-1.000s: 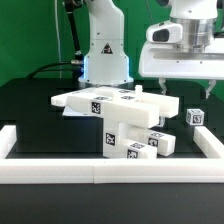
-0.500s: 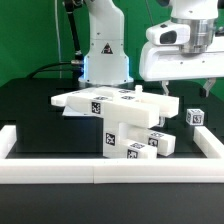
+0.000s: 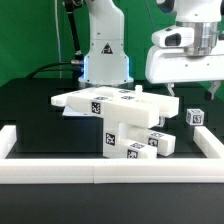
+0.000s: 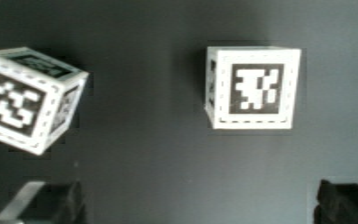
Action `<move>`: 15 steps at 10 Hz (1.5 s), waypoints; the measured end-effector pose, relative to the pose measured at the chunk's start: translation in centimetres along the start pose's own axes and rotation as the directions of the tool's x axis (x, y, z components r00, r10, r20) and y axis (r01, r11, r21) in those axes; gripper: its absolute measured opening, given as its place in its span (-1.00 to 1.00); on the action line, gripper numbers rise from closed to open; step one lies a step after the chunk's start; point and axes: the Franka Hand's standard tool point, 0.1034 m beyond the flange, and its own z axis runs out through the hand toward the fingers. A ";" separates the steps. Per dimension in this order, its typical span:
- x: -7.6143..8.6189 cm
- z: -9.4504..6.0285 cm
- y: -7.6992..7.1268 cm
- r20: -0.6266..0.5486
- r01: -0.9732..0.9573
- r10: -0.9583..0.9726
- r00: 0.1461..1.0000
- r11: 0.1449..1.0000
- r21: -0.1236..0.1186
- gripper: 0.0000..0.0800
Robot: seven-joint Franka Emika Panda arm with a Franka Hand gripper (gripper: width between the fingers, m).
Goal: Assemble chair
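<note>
The black table shows between my fingers, which are short of the upright tagged cube (image 3: 195, 117) (image 4: 254, 88), so they would miss if I closed now, and my gripper should lower about 4 cm and move about 3 cm toward the cube before closing.
The chair parts are chunky white pieces with black-and-white tags. A flat slab (image 3: 100, 100) lies on top of a pile of leg blocks (image 3: 135, 140) in the middle of the black table. A small cube (image 3: 196, 117) stands alone at the exterior view's right. My gripper (image 3: 185, 60) hangs above that right side, clear of the pile; its fingertips show there. In the wrist view my gripper (image 4: 197, 205) is open and empty, with dark fingers (image 4: 48, 200) at both lower corners. Two tagged cubes lie on the table below it, one (image 4: 250, 87) upright and one (image 4: 30, 100) turned at an angle.
Long white border rails (image 3: 110, 172) run along the front and both sides of the table. The arm's white base (image 3: 105, 50) stands behind the pile. A thin pale sheet (image 3: 68, 108) peeks out behind the slab at the exterior view's left.
My gripper has moved a little toward the exterior view's right and slightly down. The chair parts have not moved.
</note>
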 end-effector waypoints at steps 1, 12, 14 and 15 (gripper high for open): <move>0.0 0.2 0.0 -0.002 0.000 0.000 1.000 1.000 -0.001 0.62; -2.3 2.7 -1.7 0.005 -0.003 0.003 1.000 1.000 -0.014 0.62; -2.7 3.4 -1.7 0.014 0.001 -0.001 1.000 1.000 -0.020 0.62; -2.8 3.6 -1.7 0.019 0.002 -0.002 1.000 1.000 -0.021 0.62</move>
